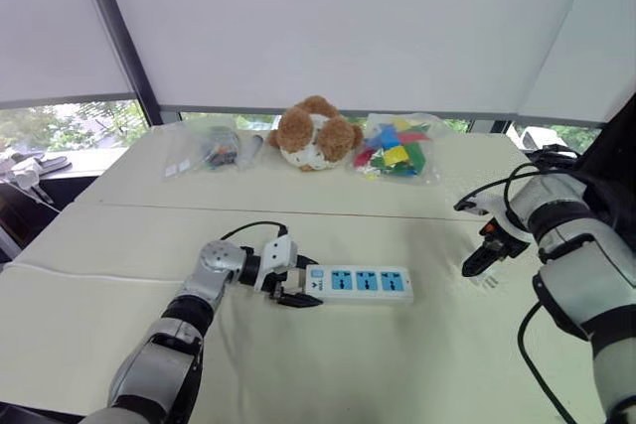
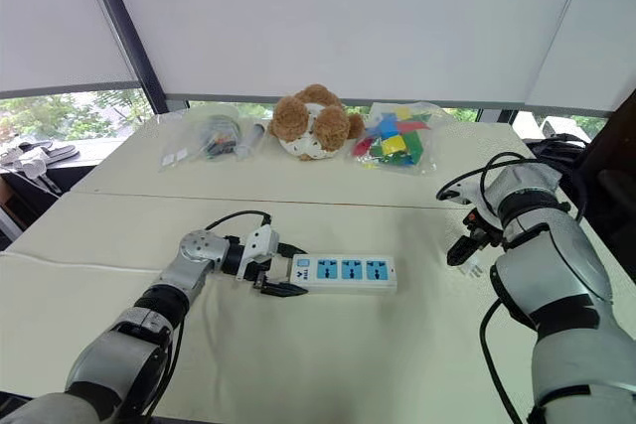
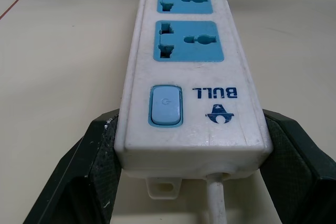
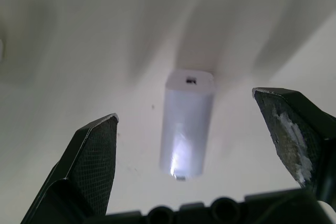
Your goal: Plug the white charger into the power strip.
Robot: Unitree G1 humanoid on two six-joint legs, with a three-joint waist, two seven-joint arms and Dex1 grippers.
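Observation:
My fingers are on either side of the white charger, low over the table, so my right gripper closes next. Closing now would catch the charger.
The power strip (image 1: pixel 363 283) lies flat on the cream table near the middle, its three blue socket faces up and its switch end toward my left arm. My left gripper (image 1: pixel 296 290) is shut on that switch end; in the left wrist view both black fingers (image 3: pixel 89 177) press the strip's (image 3: pixel 189 77) sides, and its white cord leaves between them. The white charger (image 4: pixel 188 124) lies on the table at the right, apart from the strip. My right gripper (image 1: pixel 475 265) hangs open just above it, pointing down, one finger on each side and not touching it.
At the back of the table sit a brown and white plush toy (image 1: pixel 314 133), a clear bag of coloured blocks (image 1: pixel 395 151) and another clear bag of small items (image 1: pixel 211 149). Black cables loop around my right wrist (image 1: pixel 507 191).

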